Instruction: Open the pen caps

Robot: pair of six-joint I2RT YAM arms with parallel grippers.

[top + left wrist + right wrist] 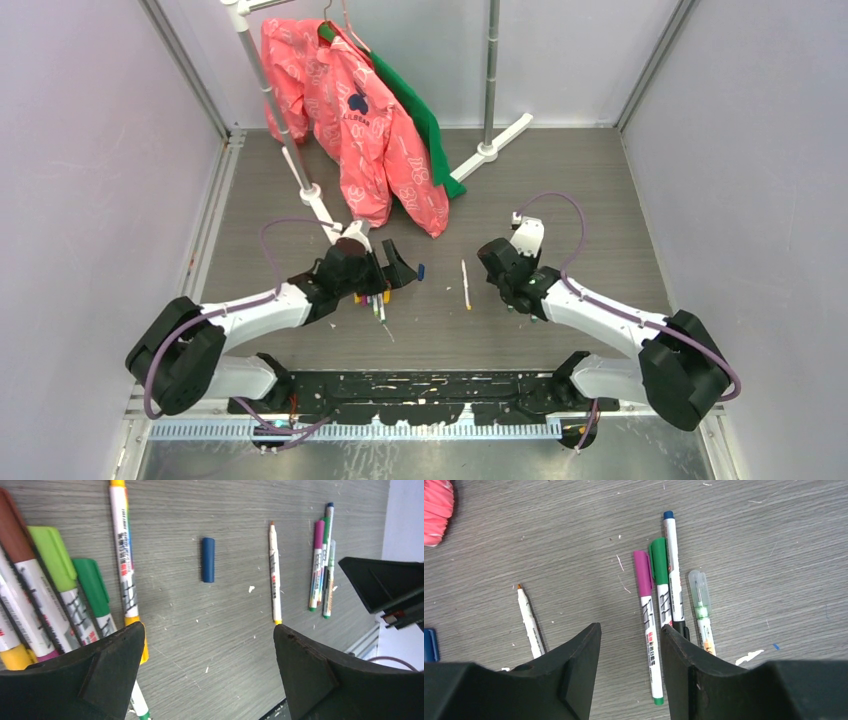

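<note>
The purple cap [642, 572] should stay free for my left gripper to open, so my right gripper will hold the purple-capped pen by its white body next.
A loose blue pen cap [208, 560] lies alone on the grey table, ahead of my left gripper [208, 627], which is open and empty above the surface. Beside it lies an uncapped white pen [274, 572] with an orange tip. To the left lie pens with brown [11, 530], lime [50, 555] and green [92, 585] caps and a yellow-ended pen [122, 555]. My right gripper [630, 626] is open and empty over pens with a purple cap [642, 572], a green cap [658, 560] and a clear cap [699, 587]. From above, the left gripper [392, 272] is next to the blue cap [421, 270], and the right gripper [500, 265] is right of the uncapped pen [466, 283].
A metal rack [490, 80] holding a pink jacket [365, 120] and a green garment [425, 120] stands at the back of the table. Its white foot [320, 205] reaches close to the left gripper. Grey walls enclose both sides. The pink cloth shows in the right wrist view [436, 510].
</note>
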